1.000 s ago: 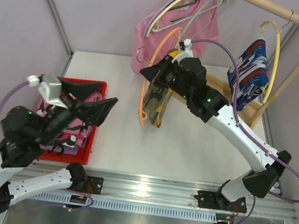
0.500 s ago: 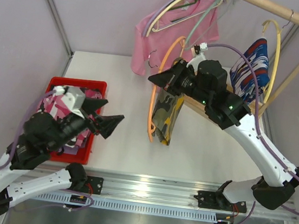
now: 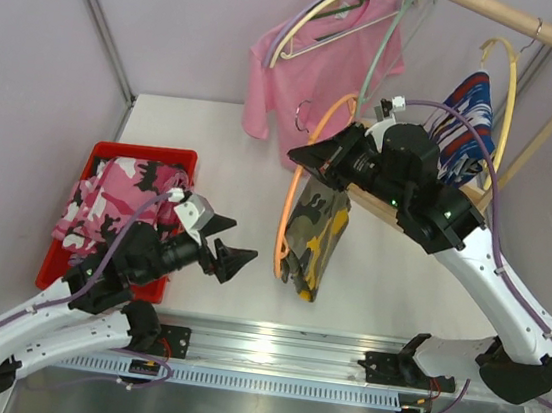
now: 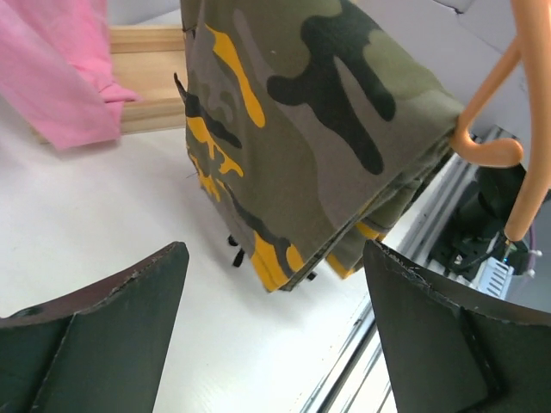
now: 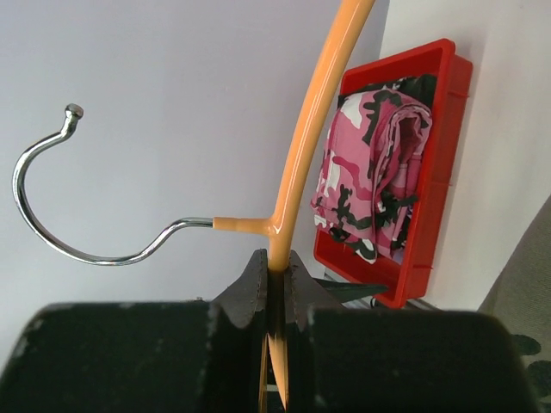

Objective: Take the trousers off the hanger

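My left gripper grabs the hanging cloth's near edge, free of the orange hanger (image 3: 288, 213), next, to remove the camouflage trousers.
My right gripper (image 3: 309, 157) is shut on an orange hanger (image 3: 288, 213) and holds it above the table; its jaws pinch the orange bar (image 5: 277, 258) just below the metal hook (image 5: 69, 215). Yellow-olive camouflage trousers (image 3: 315, 234) hang over the hanger, their lower end near the table; they fill the top of the left wrist view (image 4: 310, 129). My left gripper (image 3: 229, 248) is open and empty, a little left of and below the trousers' hem. Pink-and-black camouflage trousers (image 3: 115, 202) lie in the red bin (image 3: 179, 159). Blue, white and red trousers (image 3: 465, 119) hang on a yellow hanger (image 3: 511, 94).
A wooden rail (image 3: 539, 35) at the back right carries the yellow hanger and a plain pink T-shirt (image 3: 313, 65) on a pale hanger. A wooden base bar (image 4: 146, 82) lies on the table behind the trousers. The metal rail (image 3: 268, 352) runs along the table's near edge.
My right gripper has carried the orange hanger and camouflage trousers right and nearer. My left gripper has left the red bin, lowered and swung right towards the trousers' hem, still open.
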`<state>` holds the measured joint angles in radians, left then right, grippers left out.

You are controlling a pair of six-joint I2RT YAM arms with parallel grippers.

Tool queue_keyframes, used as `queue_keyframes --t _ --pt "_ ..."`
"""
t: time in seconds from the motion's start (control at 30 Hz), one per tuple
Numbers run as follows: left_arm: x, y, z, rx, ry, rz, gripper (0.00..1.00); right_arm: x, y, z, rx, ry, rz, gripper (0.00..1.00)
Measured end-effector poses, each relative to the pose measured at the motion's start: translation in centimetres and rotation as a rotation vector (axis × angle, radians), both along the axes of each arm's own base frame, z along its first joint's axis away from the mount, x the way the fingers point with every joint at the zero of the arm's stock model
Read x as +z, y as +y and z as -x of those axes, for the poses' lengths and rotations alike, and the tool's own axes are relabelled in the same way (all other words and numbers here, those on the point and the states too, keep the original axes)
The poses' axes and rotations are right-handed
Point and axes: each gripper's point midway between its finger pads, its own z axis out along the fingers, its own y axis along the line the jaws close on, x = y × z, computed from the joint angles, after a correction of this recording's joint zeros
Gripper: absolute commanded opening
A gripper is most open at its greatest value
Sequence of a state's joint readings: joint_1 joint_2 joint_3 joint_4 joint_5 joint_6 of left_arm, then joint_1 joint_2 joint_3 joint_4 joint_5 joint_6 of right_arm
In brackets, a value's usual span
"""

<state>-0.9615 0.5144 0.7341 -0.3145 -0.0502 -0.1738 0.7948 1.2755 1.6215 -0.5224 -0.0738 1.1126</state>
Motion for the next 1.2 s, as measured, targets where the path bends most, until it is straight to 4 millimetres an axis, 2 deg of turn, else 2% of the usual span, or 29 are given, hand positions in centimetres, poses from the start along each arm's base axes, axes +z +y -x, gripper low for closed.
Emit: queue_keyframes --t 0.27,0.47,0.6,0.73,0.77,0.9,1.03,1.2 --pt "0.1 -3.6 0.1 -0.083 -0.036 0.015 0.86 0.2 -0.4 -0.4 -0.015 0.024 -0.024 0.0" --pt "-1.7 -6.3 -0.2 -0.114 -0.044 0.017 0.84 0.4 -0.8 -0.5 -0.02 0.035 -0.037 0.0" --pt "-1.7 -7.4 -0.2 -0.127 -0.058 0.035 0.83 0.6 -1.2 -0.5 -0.026 0.04 -0.049 0.0" --pt "-0.8 -7.7 -0.2 -0.123 -0.086 0.06 0.78 0.8 -1.3 -0.6 -0.025 0.046 -0.062 0.0" --pt "-0.6 -7.6 -0.4 -0.105 -0.093 0.069 0.7 0.7 -1.3 -0.7 -0.023 0.048 -0.066 0.0" --pt "-0.2 -6.7 -1.9 0.002 -0.104 0.089 0.58 0.3 -1.4 -1.0 -0.026 0.051 -0.065 0.0" --pt "0.1 -6.2 -2.9 0.07 -0.113 0.101 0.57 0.2 -1.8 -1.5 -0.051 0.057 -0.071 0.0" --pt "-0.2 -6.9 -3.7 0.091 -0.113 0.1 0.7 -0.3 -2.2 -2.3 -0.081 0.07 -0.066 0.0"
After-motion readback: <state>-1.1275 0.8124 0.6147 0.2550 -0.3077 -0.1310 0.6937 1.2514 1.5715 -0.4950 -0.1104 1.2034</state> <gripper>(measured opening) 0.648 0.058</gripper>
